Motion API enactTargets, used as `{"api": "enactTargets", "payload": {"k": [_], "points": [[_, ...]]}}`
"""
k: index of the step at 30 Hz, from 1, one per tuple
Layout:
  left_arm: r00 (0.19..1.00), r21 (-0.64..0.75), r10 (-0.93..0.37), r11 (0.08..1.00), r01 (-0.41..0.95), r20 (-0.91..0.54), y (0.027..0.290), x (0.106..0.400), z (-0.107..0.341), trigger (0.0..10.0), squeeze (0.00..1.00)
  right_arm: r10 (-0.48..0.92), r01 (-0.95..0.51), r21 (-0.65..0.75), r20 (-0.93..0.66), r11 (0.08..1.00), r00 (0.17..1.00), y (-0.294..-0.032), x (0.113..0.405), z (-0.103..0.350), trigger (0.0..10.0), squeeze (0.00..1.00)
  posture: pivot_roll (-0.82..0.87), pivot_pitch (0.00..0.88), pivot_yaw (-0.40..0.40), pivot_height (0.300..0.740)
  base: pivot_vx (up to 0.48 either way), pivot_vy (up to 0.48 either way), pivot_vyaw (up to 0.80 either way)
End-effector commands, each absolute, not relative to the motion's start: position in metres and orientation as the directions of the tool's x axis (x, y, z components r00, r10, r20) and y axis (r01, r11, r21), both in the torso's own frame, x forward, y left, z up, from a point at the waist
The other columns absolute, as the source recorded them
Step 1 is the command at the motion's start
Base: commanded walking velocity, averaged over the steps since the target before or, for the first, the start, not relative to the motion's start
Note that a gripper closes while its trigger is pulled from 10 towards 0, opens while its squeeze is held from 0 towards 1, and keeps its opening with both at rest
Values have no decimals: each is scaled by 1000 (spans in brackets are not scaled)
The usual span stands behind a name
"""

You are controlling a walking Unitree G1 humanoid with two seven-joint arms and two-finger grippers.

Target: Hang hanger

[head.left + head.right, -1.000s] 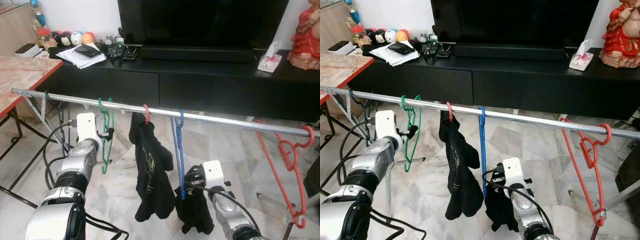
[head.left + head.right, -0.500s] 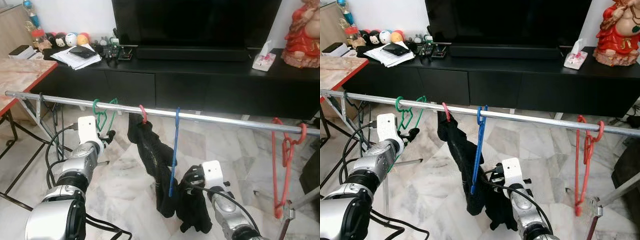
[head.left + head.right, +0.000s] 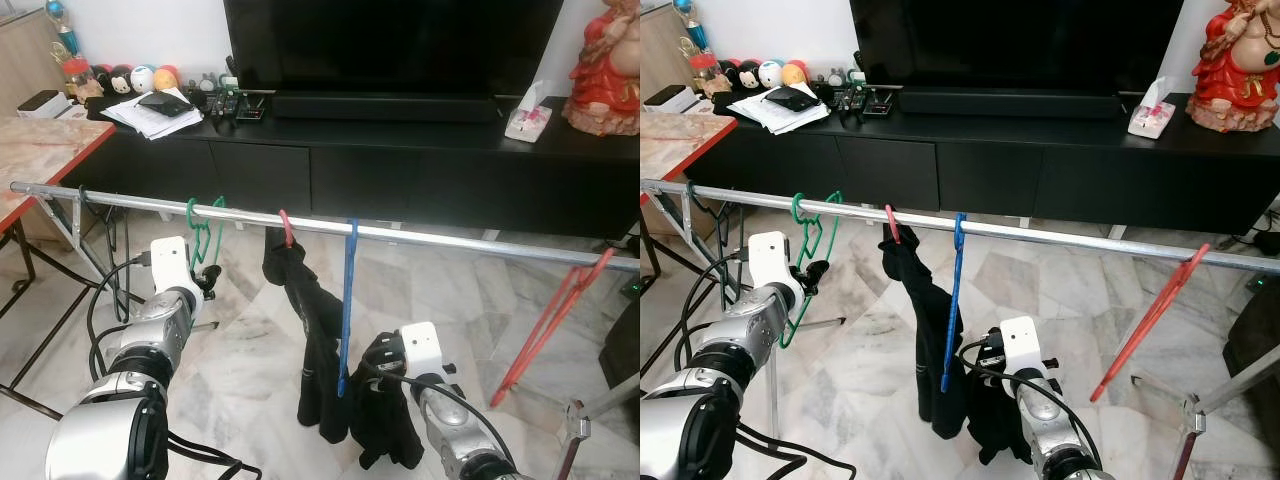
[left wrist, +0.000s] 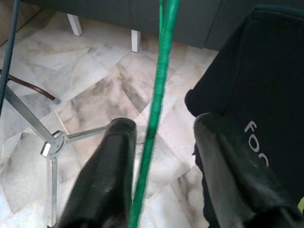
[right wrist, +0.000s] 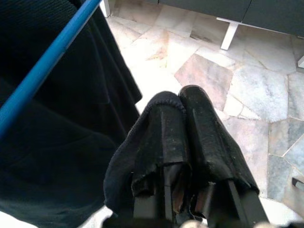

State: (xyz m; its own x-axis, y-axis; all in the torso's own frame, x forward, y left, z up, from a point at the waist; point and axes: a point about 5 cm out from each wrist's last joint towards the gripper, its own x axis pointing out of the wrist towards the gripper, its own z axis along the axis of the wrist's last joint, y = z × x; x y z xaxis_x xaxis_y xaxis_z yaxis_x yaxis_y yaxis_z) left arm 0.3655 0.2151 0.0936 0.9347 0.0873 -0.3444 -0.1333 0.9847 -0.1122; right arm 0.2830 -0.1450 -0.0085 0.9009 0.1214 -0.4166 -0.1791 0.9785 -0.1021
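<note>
My left gripper grabs the green hanger by its arm (image 3: 203, 245) next, which hangs below, since the silver bar takes up the hanger's hook.
A silver rail (image 3: 450, 240) runs across in front of me. On it hang a green hanger (image 3: 205, 232), a pink hanger (image 3: 287, 228) carrying a black garment (image 3: 318, 370), a blue hanger (image 3: 347, 300) and a red hanger (image 3: 545, 330) tilted sideways. My left gripper (image 4: 164, 126) is open below the rail, with the green hanger's bar (image 4: 156, 109) between its fingers. My right gripper (image 5: 183, 102) sits low beside the blue hanger (image 5: 47, 66), shut on a black cloth (image 3: 390, 425) that drapes over its fingers.
A black TV console (image 3: 400, 165) with a TV stands behind the rail. A red-edged table (image 3: 50, 140) is at the left. The rack's legs (image 3: 578, 425) stand at the lower right on the marble floor (image 3: 250, 330).
The hangers have swung. The red hanger has tilted out sideways, and the black garment now hangs at a slant. Both grippers have barely moved.
</note>
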Motion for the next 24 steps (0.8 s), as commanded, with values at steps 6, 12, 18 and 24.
{"api": "enactTargets", "payload": {"k": [6, 12, 18, 24], "points": [[937, -119, 102, 982, -149, -333, 219, 366, 96, 0, 0, 130, -189, -105, -413, 976, 902, -143, 285, -7, 10000, 0, -112, 8, 56, 740, 0, 0, 0], [935, -114, 105, 982, -151, -338, 220, 366, 95, 0, 0, 130, -188, -104, -413, 977, 902, -142, 285, -7, 10000, 0, -110, 10, 57, 740, 0, 0, 0], [934, -113, 101, 983, -147, -344, 219, 365, 94, 0, 0, 130, -188, -103, -413, 977, 901, -142, 285, -7, 10000, 0, -111, 9, 58, 740, 0, 0, 0], [934, -114, 100, 983, -147, -343, 219, 365, 94, 0, 0, 130, -187, -103, -411, 977, 902, -143, 285, -7, 10000, 0, -111, 8, 58, 740, 0, 0, 0]]}}
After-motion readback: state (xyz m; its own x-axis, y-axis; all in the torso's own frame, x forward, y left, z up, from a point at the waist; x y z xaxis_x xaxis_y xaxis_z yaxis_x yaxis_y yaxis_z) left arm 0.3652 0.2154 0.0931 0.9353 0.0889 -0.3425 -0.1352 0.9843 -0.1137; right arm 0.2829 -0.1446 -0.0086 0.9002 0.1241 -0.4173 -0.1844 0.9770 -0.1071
